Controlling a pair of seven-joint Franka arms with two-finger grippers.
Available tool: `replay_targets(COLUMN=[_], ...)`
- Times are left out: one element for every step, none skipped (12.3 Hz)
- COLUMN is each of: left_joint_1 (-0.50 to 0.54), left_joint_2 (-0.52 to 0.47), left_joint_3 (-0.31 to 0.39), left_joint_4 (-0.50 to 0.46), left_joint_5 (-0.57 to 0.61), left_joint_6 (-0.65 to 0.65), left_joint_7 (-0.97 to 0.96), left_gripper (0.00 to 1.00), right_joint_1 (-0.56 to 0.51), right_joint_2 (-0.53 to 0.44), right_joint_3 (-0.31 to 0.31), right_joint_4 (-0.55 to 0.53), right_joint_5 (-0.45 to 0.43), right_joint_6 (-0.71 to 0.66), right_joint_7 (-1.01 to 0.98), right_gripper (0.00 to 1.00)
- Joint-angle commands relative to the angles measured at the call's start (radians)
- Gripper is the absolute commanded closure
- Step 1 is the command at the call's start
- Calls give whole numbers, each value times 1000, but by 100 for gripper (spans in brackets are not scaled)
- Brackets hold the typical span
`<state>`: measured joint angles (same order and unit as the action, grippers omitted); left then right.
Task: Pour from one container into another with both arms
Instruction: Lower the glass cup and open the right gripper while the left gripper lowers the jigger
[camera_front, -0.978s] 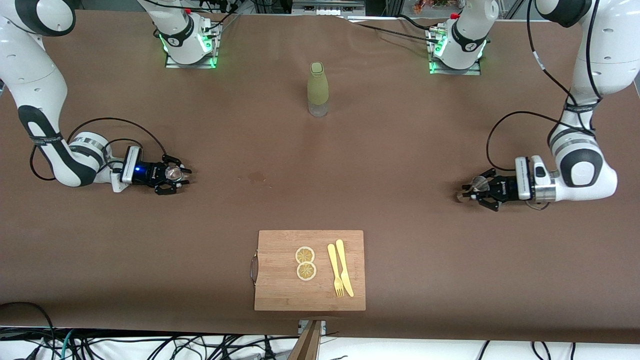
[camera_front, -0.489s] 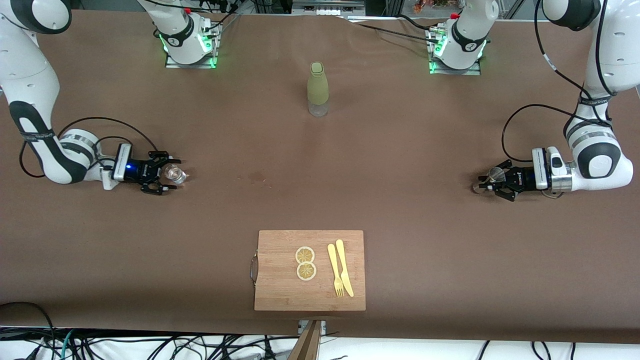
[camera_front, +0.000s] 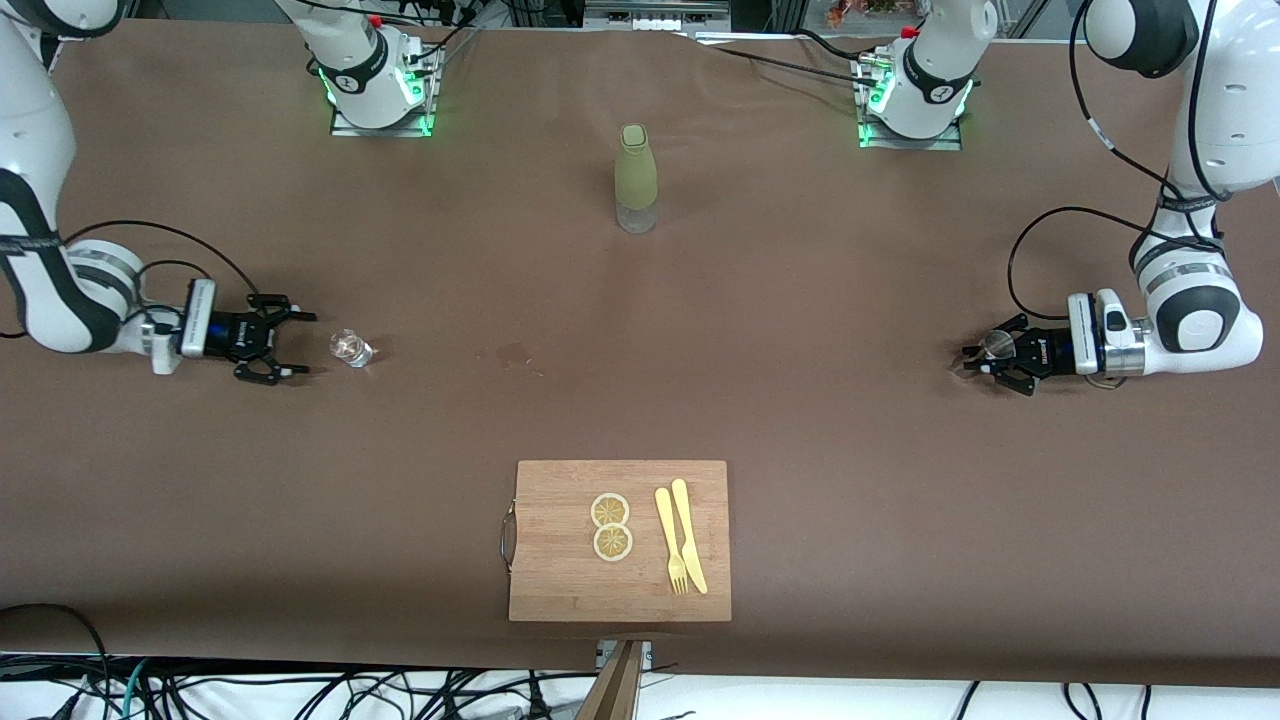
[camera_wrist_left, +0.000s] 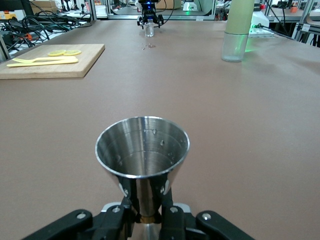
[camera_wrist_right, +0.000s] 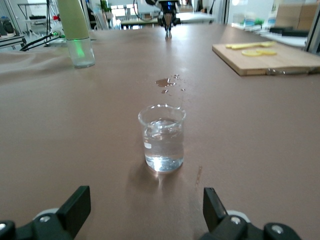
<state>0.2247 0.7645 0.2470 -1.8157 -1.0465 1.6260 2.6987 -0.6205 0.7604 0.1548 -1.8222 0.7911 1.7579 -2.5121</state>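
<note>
The steel jigger (camera_front: 995, 344) (camera_wrist_left: 142, 150) has its lower end on the brown table and would stand, so I should let go of it with my left gripper.
A small clear glass (camera_front: 351, 348) with water in it stands on the brown table toward the right arm's end. My right gripper (camera_front: 303, 345) is low beside it, open, a short gap away; in the right wrist view the glass (camera_wrist_right: 162, 137) stands free ahead of the gripper (camera_wrist_right: 145, 200). My left gripper (camera_front: 985, 356) is low at the left arm's end of the table, shut on the waist of a steel jigger (camera_front: 995, 344). In the left wrist view the jigger (camera_wrist_left: 142, 150) is upright, its bowl holding only droplets, above the gripper (camera_wrist_left: 147, 212).
A bottle with a green sleeve (camera_front: 635, 178) stands mid-table near the bases. A wooden cutting board (camera_front: 560, 570) lies near the front edge with two lemon slices (camera_front: 611, 525) and a yellow fork and knife (camera_front: 681, 535). Small wet spots (camera_front: 515, 352) mark the cloth.
My right gripper opened, let go of the glass and drew back toward its end of the table. My left arm carried the jigger a little toward its own end.
</note>
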Motion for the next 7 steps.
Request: replay_targets(left_joint_1=[1, 1, 1, 1, 1, 1, 1], left_joint_2=[22, 28, 35, 36, 36, 36, 36], left_joint_3=[5, 6, 6, 9, 9, 9, 11], left_joint_4=[10, 12, 13, 15, 16, 18, 30], left_joint_5=[20, 20, 20, 20, 20, 19, 20], left_joint_6=[-12, -11, -11, -11, -12, -12, -12], left_joint_7=[26, 26, 23, 26, 30, 29, 26], left_gripper=[100, 100, 98, 41, 0, 0, 0], right_joint_1=[1, 4, 7, 19, 30, 44, 51], right_joint_2=[-139, -174, -215, -263, -317, -360, -389], right_joint_3=[2, 2, 2, 2, 2, 2, 2], right_joint_4=[-45, -54, -67, -81, -98, -106, -106], right_joint_5=[-90, -111, -121, -140, -179, -219, -243], right_joint_6=[14, 14, 14, 20, 38, 43, 41], right_joint_7=[192, 257, 324, 387, 468, 561, 638], right_gripper=[0, 0, 0, 0, 0, 0, 0])
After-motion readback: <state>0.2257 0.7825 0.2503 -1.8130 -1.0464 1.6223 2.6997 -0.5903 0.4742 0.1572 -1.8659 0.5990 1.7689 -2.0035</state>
